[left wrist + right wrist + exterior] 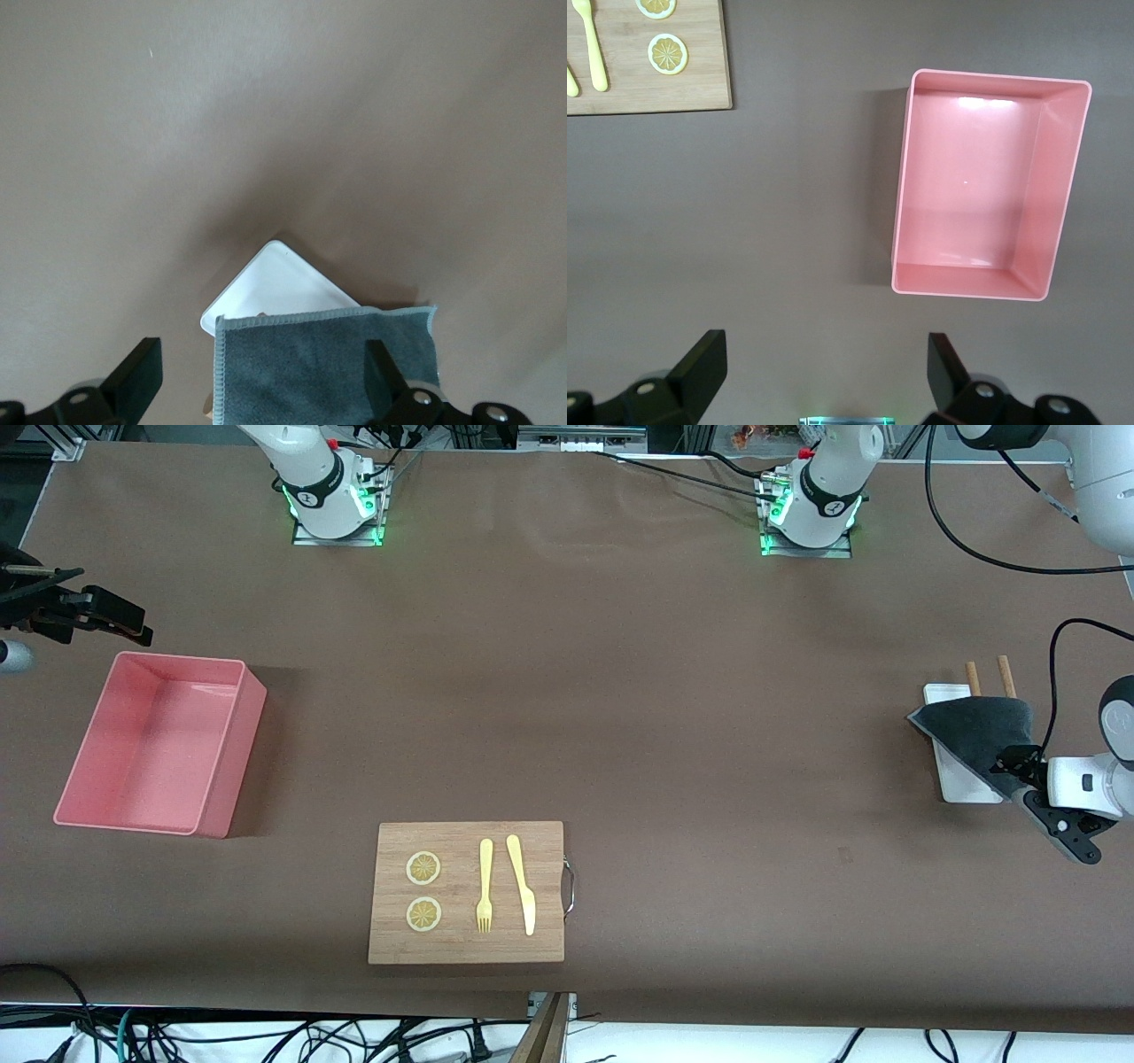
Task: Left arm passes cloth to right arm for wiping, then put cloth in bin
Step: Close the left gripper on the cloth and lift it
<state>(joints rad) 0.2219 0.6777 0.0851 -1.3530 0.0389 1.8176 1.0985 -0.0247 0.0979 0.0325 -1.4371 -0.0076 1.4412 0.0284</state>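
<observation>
The left gripper grabs the dark grey cloth by its pale-trimmed edge (959, 759) (323, 316) next, to pass the cloth to my right gripper for wiping.
The dark grey cloth (974, 726) with pale trim is draped over a white tray (961, 784) at the left arm's end of the table. My left gripper (1036, 802) hovers at the cloth's edge, open. In the left wrist view the cloth (310, 363) lies below and between the spread fingers, with the left gripper (263, 376) holding nothing. The pink bin (235, 753) stands empty at the right arm's end. My right gripper (97, 613) hangs open beside it; in its wrist view the right gripper (828, 372) is over bare table near the bin (1050, 195).
A wooden board (469, 939) with two lemon slices, a yellow fork and a knife lies near the front camera edge, also in the right wrist view (691, 88). Two wooden pegs (973, 677) stick out by the tray (275, 283).
</observation>
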